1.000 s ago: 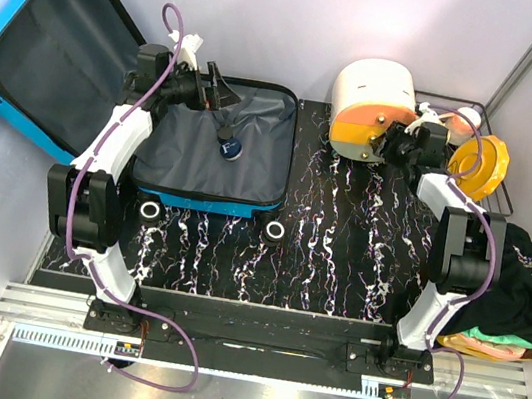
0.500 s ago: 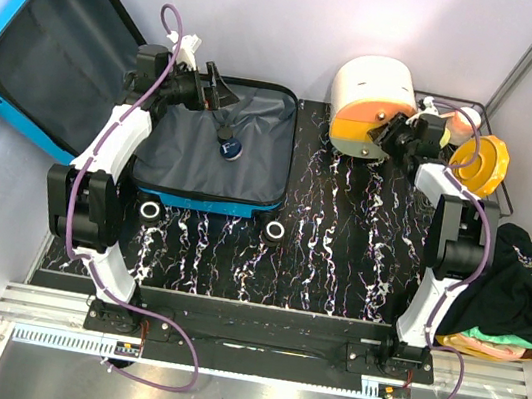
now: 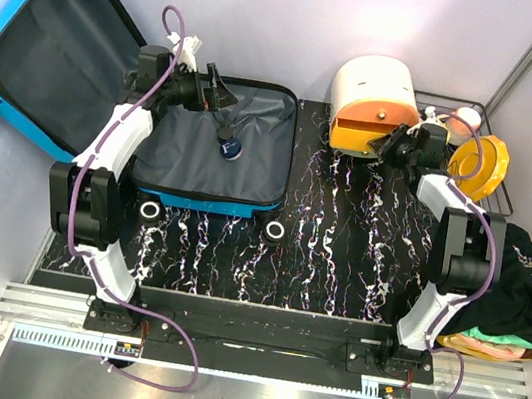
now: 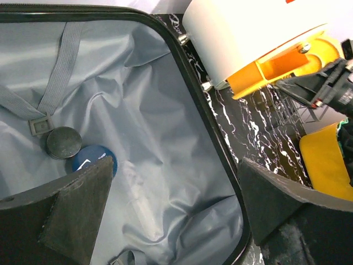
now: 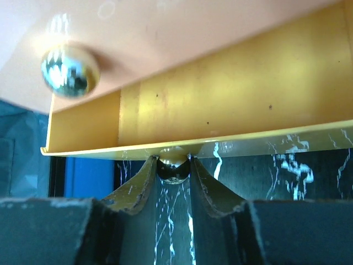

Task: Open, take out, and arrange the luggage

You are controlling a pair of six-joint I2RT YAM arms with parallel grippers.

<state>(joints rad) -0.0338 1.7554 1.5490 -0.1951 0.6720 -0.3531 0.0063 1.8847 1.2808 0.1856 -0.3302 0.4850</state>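
The blue disc [image 3: 230, 149] [image 4: 91, 157] needs to come out and be arranged flat, so my left gripper should next hold opposite sides of its round rim from above.
The blue suitcase lies open at the left. Its lid [image 3: 58, 40] leans against the wall and its base [image 3: 219, 147] shows grey lining [image 4: 160, 110]. My left gripper [image 3: 212, 93] is open and empty above the base's far edge; in the left wrist view [image 4: 174, 212] its jaws stand wide apart. A blue disc [image 4: 91, 157] and a dark round disc [image 4: 63, 142] lie on the lining. My right gripper [image 3: 394, 144] is shut on the small metal knob [image 5: 174, 172] of an orange drawer [image 5: 220, 105], which stands partly out of the white round box [image 3: 375, 85].
A yellow basin [image 3: 484, 163] stands in a wire rack at the far right, right behind my right wrist. Dark flowered clothes [image 3: 525, 291] are piled at the right edge. A second metal knob [image 5: 70, 70] sits on the box front above the drawer. The black marbled tabletop [image 3: 340, 242] spans the middle.
The orange drawer has slid out of the white box with my right gripper on its knob, and the box has turned a little. The left arm has not moved.
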